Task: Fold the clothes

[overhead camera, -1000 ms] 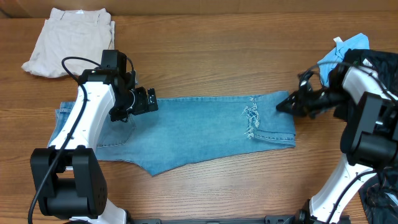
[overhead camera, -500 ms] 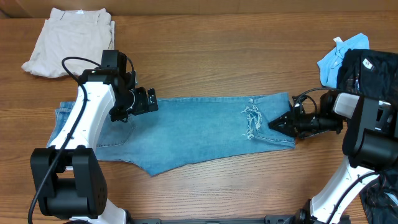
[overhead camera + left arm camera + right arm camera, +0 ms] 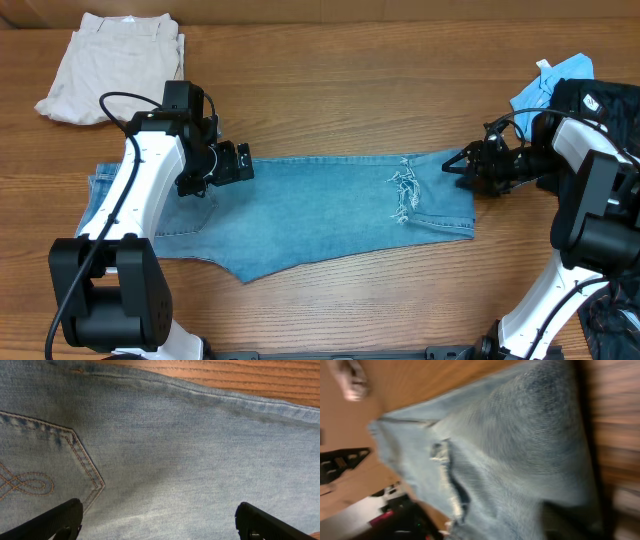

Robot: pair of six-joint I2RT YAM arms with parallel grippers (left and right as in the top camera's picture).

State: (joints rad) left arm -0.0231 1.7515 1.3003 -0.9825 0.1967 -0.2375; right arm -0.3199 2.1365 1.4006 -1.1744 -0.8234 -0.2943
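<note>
My right gripper grabs the jeans (image 3: 320,215) near the middle of the folded edge at the leg end next, to fold the legs inward.
The clothes, a pair of light-blue jeans (image 3: 320,215), lie flat across the middle of the table, legs stacked and pointing right. A frayed tear (image 3: 404,190) marks the leg near the hem. My left gripper (image 3: 240,162) hovers open over the seat by the stitched back pocket (image 3: 40,475), its fingers (image 3: 60,517) wide apart with bare denim between them (image 3: 160,520). My right gripper (image 3: 458,166) sits at the far corner of the leg hem. Its wrist view is blurred and shows denim (image 3: 520,450), the tear (image 3: 447,470), the wooden table and parts of the robot, and its jaws are opening.
Cream-beige trousers (image 3: 110,65) lie folded at the back left. Black garments (image 3: 600,105) with a small bright-blue cloth (image 3: 545,90) are piled at the right edge, just behind my right arm. Wooden table (image 3: 350,100) shows around the jeans.
My right gripper moved toward the near hem corner half a second ago and has come back to the far corner. The left arm and the jeans have not moved.
</note>
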